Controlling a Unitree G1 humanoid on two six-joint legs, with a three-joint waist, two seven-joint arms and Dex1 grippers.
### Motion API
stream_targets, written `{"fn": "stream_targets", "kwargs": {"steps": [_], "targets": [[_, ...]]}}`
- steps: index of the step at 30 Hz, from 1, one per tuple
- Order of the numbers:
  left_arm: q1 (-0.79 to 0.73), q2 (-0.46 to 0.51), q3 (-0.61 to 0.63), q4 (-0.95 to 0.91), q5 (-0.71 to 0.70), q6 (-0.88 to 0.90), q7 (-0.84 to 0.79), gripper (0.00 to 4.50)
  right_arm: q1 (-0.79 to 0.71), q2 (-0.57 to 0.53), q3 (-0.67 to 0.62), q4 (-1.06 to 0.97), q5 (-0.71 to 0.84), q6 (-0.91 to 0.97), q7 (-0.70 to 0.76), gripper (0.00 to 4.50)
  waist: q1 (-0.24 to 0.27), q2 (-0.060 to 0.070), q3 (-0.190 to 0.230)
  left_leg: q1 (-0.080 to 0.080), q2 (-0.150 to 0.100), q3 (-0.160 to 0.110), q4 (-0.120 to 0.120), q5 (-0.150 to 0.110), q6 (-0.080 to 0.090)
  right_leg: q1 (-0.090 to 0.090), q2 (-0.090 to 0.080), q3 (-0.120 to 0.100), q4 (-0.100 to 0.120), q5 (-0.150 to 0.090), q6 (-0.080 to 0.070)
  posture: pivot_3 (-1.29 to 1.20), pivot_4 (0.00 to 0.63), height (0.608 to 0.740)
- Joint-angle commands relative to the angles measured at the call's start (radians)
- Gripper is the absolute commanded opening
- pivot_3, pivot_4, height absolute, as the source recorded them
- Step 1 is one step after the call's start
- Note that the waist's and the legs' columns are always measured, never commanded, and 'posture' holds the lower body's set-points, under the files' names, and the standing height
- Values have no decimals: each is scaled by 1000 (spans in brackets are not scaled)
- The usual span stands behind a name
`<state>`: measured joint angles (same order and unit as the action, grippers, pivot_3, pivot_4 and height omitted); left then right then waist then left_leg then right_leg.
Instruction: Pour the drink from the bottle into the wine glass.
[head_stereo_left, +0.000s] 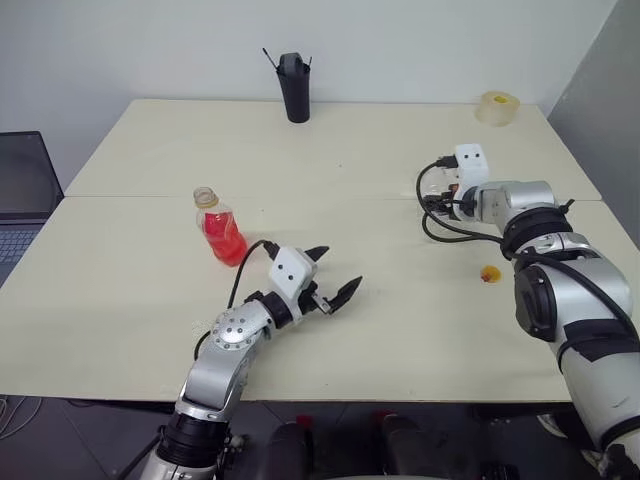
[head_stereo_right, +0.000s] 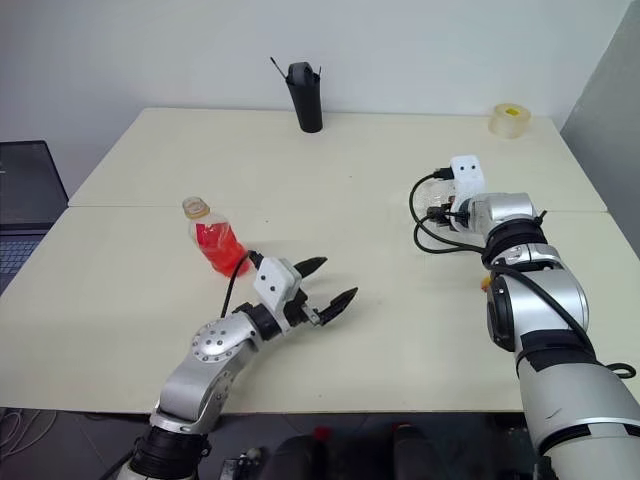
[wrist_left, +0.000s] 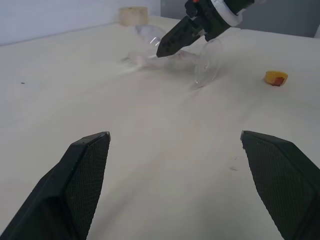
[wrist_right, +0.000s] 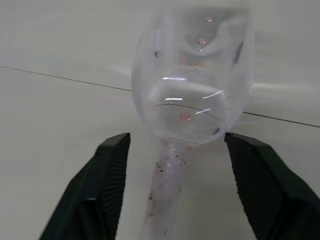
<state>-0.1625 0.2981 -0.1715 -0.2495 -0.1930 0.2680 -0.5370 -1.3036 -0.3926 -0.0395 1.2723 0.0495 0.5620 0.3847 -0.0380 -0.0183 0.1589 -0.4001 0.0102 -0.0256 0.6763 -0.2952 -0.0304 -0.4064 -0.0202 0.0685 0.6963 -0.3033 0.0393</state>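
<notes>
My right gripper grips the glass by its thin stem (wrist_right: 167, 185) next. The round bowl (wrist_right: 192, 75) bulges wider than the gap between my fingertips.
The wine glass (wrist_right: 192, 75) lies on its side on the table, its foot (wrist_left: 207, 62) turned toward me. My right gripper (wrist_right: 176, 136) is open, with one finger on each side of the thin stem (wrist_right: 167, 185) just below the bowl and a gap on both sides. The bottle (head_stereo_left: 222, 232) stands upright at the left with no cap on it. The red-pink drink (head_stereo_left: 225, 240) fills its lower part. My left gripper (head_stereo_left: 337, 272) is open and holds nothing. It sits low over the table, to the right of the bottle and nearer to me, apart from it.
A yellow-and-red cap (head_stereo_left: 490, 274) lies on the table beside my right forearm. A tall black cup (head_stereo_left: 294, 88) stands at the back centre and a tape roll (head_stereo_left: 498, 107) at the back right. A laptop (head_stereo_left: 25, 195) sits off the table's left side.
</notes>
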Motion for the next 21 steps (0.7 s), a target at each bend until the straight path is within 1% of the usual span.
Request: {"fn": "stream_targets", "kwargs": {"steps": [1,4,7,9,13,16,19,21], "targets": [[0,-5,-4,-54,6,-9,8,4500,17,1,-6,23,-21,-2,-3,1864,0,0,0,0,0,0,0,0,0,0,0,0,0,0,0,0,150,740],[-1,-4,-4,-53,6,-9,8,4500,21,2,-6,22,-26,5,4,1156,0,0,-2,1,0,0,0,0,0,1,0,0,0,0,0,0,150,740],[-11,-3,-4,-46,6,-8,4,4500,23,-3,1,14,-35,18,27,676,0,0,-3,2,0,0,0,0,0,2,0,0,1,0,0,0,150,740],[-16,-3,-3,-44,5,-6,2,4500,21,-10,2,7,-36,31,45,455,0,0,-3,2,0,0,1,0,0,2,0,0,0,0,0,0,150,740],[-21,-1,-2,-46,2,1,-1,4500,11,-18,8,-17,-45,59,93,389,1,0,-3,2,0,0,1,0,0,2,0,0,0,0,0,0,150,740],[-24,3,-2,-50,1,4,-6,4500,-9,-27,12,-71,-40,96,138,359,3,0,-2,1,0,0,1,0,0,2,0,0,0,0,0,0,150,740],[-36,6,-1,-45,8,1,-4,4500,-16,-39,-23,-189,5,121,168,329,5,2,0,0,0,-1,1,0,0,1,0,-1,0,0,0,0,150,740],[-41,7,2,-42,5,3,-4,4500,16,-40,-57,-313,43,109,169,323,5,3,0,-1,0,0,1,0,0,0,0,0,0,0,0,0,150,740]]}}
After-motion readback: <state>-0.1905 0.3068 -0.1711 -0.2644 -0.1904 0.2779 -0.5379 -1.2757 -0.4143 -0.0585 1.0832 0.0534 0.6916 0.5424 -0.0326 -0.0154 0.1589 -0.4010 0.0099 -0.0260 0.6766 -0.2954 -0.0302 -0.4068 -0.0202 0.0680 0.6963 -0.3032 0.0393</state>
